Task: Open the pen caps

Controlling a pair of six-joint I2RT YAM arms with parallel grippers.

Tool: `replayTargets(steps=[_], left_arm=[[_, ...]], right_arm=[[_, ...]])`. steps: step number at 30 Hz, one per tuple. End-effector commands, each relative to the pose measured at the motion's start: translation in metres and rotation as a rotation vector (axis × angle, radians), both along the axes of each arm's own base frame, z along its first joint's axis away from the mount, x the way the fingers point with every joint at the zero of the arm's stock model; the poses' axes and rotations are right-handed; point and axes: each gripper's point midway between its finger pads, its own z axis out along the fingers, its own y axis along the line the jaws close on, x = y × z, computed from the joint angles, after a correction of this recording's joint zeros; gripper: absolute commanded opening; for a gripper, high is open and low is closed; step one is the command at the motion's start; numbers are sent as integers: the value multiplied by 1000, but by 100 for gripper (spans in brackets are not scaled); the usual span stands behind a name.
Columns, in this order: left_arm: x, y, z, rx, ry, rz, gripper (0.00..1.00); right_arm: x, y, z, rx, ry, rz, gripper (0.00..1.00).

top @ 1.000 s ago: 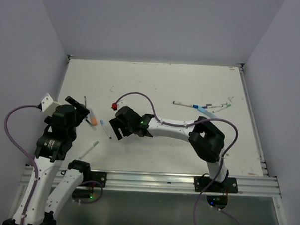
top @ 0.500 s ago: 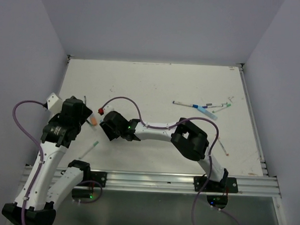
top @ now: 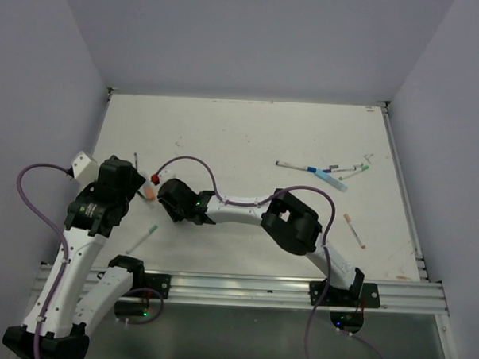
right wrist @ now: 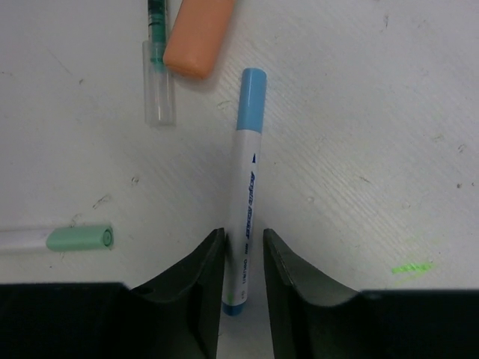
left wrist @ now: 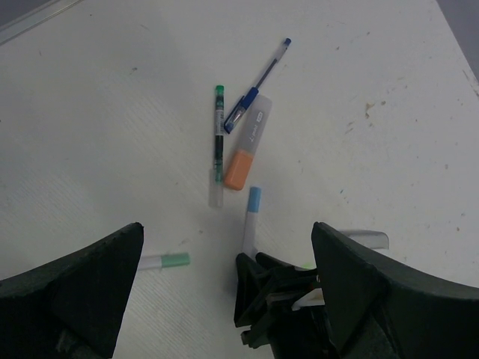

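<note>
My left gripper will reach the pen and grab its light blue cap [left wrist: 254, 200]. The white body of the pen is left for my right gripper.
A white pen [right wrist: 247, 187] with a light blue cap [right wrist: 252, 97] lies flat on the table. My right gripper [right wrist: 243, 239] straddles its near end, jaws narrow, with a sliver of table showing beside the right finger. From above, the right gripper [top: 165, 202] reaches left across the table. My left gripper [left wrist: 224, 232] hovers wide open above the same spot with nothing in it, and it sees the pen [left wrist: 251, 217] and the right gripper [left wrist: 262, 295] below. An orange-capped highlighter [left wrist: 247, 146], a green pen [left wrist: 218, 134] and a blue ballpoint [left wrist: 258, 82] lie just beyond.
A green-capped pen [right wrist: 78, 238] lies left of the right gripper. A clear cap [right wrist: 159, 90] sits at the green pen's end. More pens [top: 323, 169] lie in a cluster at the far right, and an orange-ended one [top: 354, 230] near the right edge.
My right arm has slid left to the blue-capped pen and its jaws have narrowed around it. The left arm has shifted slightly to the right, its gripper still wide open.
</note>
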Motion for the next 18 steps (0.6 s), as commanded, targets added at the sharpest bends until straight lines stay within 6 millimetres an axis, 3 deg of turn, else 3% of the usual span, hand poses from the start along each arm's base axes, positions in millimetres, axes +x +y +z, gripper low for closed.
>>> replayTargets(steps=[1,3,5,7,8,9,10,11,12,13,14,17,18], left_arm=[[-3,9,-2,14,-5,61,98],[0,8,-6,10,8,56,98],[2,3,-12,9,38,27,98],[12,-7,-14,-9,34,-41,97],[17,-13,-16,24,54,-127,96],[30,-21,-16,23,23,-188,96],[34,-34,-20,-6,26,-266,96],[37,-40,-23,8,34,-327,96],[46,-48,-26,-4,17,-371,93],[48,-62,-29,-44,12,-443,92],[51,-71,-31,-51,8,-505,90],[59,-114,-37,-159,-75,-724,87],[64,-136,-25,-211,-157,-828,85]], right_arm=[[-1,-5,4,-25,-20,-15,28],[-7,-15,1,-42,-10,-13,19],[-10,-31,-8,-74,-5,-22,0],[-10,-39,5,-47,-18,-38,0],[-15,-56,-5,-65,1,-54,0],[-14,-57,0,-26,1,-64,0],[-10,-63,21,25,-3,-84,0],[-16,-82,8,13,30,-106,0],[-16,-81,15,63,37,-100,0],[-14,-86,38,119,30,-116,0],[-19,-99,31,116,37,-122,0],[-26,-116,55,195,50,-127,0],[-29,-120,60,211,53,-126,0]])
